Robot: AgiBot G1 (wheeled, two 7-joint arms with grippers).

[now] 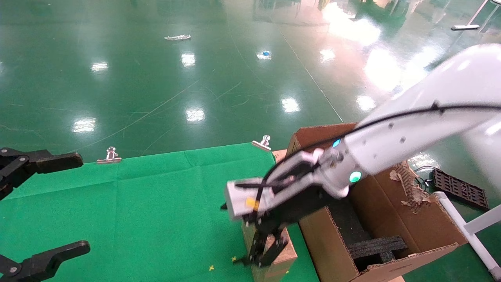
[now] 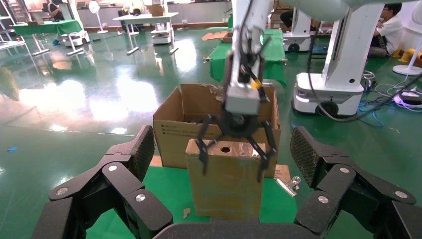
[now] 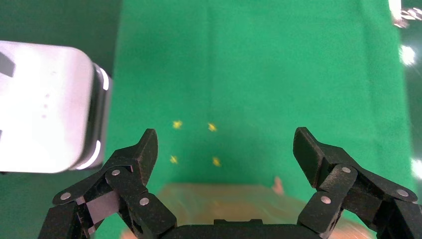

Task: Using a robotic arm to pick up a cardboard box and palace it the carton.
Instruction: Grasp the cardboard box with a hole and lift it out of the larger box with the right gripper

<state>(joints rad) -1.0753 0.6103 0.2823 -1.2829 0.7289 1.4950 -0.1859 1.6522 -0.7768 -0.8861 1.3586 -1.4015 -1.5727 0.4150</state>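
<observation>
The right gripper grabs the small brown cardboard box by its top (image 1: 284,249) (image 3: 224,204) next, to place it in the carton.
The small brown cardboard box (image 1: 288,252) stands upright on the green cloth at the table's front right, beside the carton (image 1: 323,235). The white robotic arm (image 1: 407,137) reaches down from the right. My right gripper (image 1: 263,250) is open and hangs just above the box, not yet around it. In the left wrist view the box (image 2: 226,186) shows its round hole on top, with the right gripper (image 2: 233,154) over it and the carton (image 2: 174,127) behind. In the right wrist view the box top (image 3: 224,206) lies below the open right gripper (image 3: 225,142). My left gripper (image 1: 78,203) is open at the far left.
The green cloth (image 1: 156,203) covers the table, held by metal clips (image 1: 110,154) (image 1: 263,143) at its far edge. Black foam (image 1: 375,246) lies inside the carton. A black grid piece (image 1: 460,188) and a white frame (image 1: 469,227) sit to the right. Glossy green floor lies beyond.
</observation>
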